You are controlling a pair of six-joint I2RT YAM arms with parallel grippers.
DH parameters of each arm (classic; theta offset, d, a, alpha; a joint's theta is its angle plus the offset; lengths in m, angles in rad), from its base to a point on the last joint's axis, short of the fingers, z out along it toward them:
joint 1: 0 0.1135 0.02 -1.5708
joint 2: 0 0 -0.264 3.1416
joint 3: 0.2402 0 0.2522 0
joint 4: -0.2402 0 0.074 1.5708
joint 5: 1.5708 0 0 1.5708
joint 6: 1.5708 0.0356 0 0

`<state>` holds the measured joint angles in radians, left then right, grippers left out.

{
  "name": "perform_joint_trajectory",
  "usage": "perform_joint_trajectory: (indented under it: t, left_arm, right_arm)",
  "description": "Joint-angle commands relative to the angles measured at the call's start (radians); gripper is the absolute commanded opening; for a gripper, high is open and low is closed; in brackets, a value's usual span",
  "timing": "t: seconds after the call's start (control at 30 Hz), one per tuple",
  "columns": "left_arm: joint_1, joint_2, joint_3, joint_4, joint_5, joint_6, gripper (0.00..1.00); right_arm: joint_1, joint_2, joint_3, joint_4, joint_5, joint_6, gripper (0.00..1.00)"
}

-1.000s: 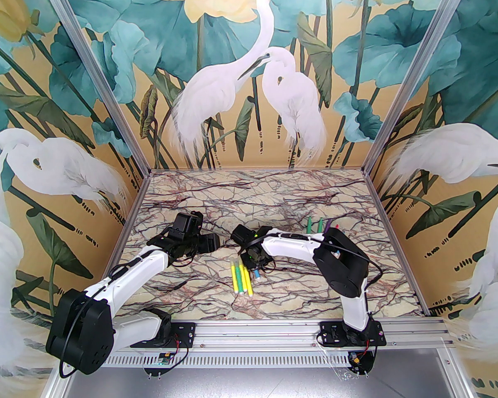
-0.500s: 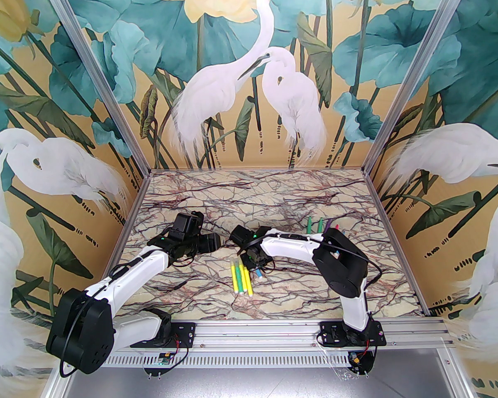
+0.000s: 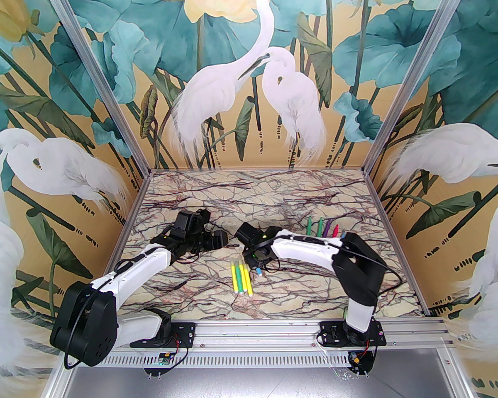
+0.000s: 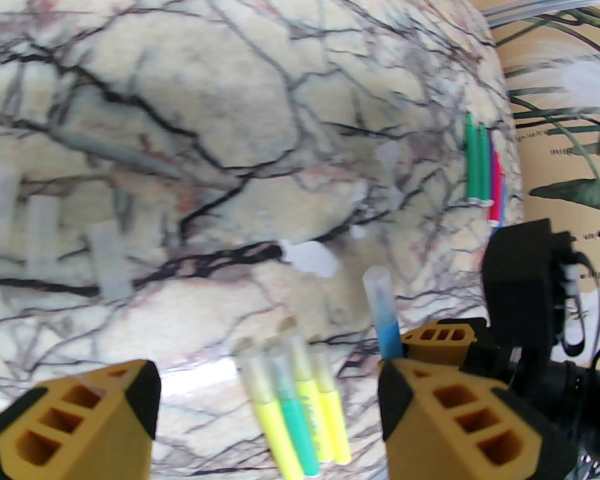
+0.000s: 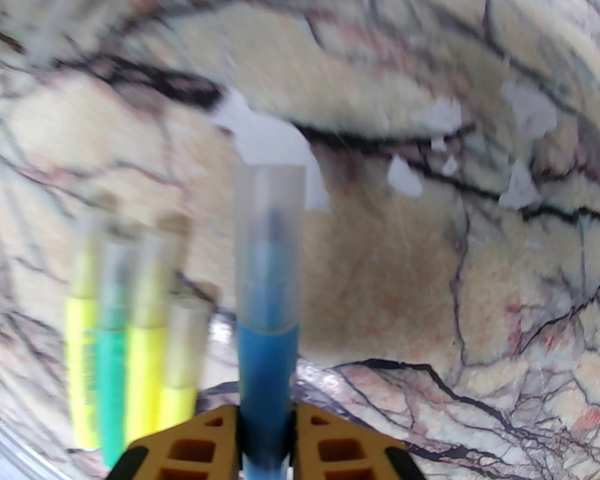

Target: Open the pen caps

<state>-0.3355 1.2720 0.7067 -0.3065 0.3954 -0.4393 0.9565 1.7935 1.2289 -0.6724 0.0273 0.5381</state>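
Note:
I should next grab the blue pen by its translucent cap (image 5: 270,243) with my left gripper to open the pen, and leave the pen's body to my right gripper.
My right gripper (image 5: 267,438) is shut on the barrel of a blue pen (image 5: 267,368), and its translucent pen cap (image 5: 270,243) sits on the tip, pointing away. In the top view this gripper (image 3: 258,265) hangs over mid-table. Just left of it, several capped yellow and green pens (image 3: 240,279) lie side by side. My left gripper (image 4: 267,388) is open, facing the blue pen (image 4: 387,333) and its cap (image 4: 378,288) from the left. Three loose caps (image 4: 110,263) lie on the marble.
Several uncapped green, purple and pink pens (image 3: 323,227) lie in a row at the back right, beside the right arm's elbow (image 3: 357,263). White worn patches (image 5: 275,143) mark the marble table (image 3: 191,197). Painted walls close in three sides.
My left gripper has moved right, closer to the right gripper. The right arm's elbow has swung right, and the blue pen has shifted slightly with its gripper.

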Motion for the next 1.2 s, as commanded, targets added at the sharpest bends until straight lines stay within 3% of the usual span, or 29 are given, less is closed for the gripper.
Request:
perform_joint_trajectory:
  t: [0.0, 0.4, 0.67, 1.17]
  left_arm:
    - [0.006, 0.019, 0.004, 0.053, 0.085, -0.031, 0.77]
    - [0.001, 0.042, 0.016, 0.171, 0.276, -0.097, 0.73]
    - [-0.016, 0.067, 0.020, 0.226, 0.346, -0.120, 0.69]
    - [-0.040, 0.090, 0.048, 0.228, 0.376, -0.128, 0.47]
  right_arm:
    - [0.005, -0.059, -0.025, 0.059, -0.027, -0.025, 0.20]
    - [0.005, -0.173, -0.092, 0.191, -0.117, -0.067, 0.20]
    - [0.008, -0.195, -0.098, 0.231, -0.159, -0.090, 0.20]
    - [0.011, -0.205, -0.099, 0.269, -0.173, -0.107, 0.20]
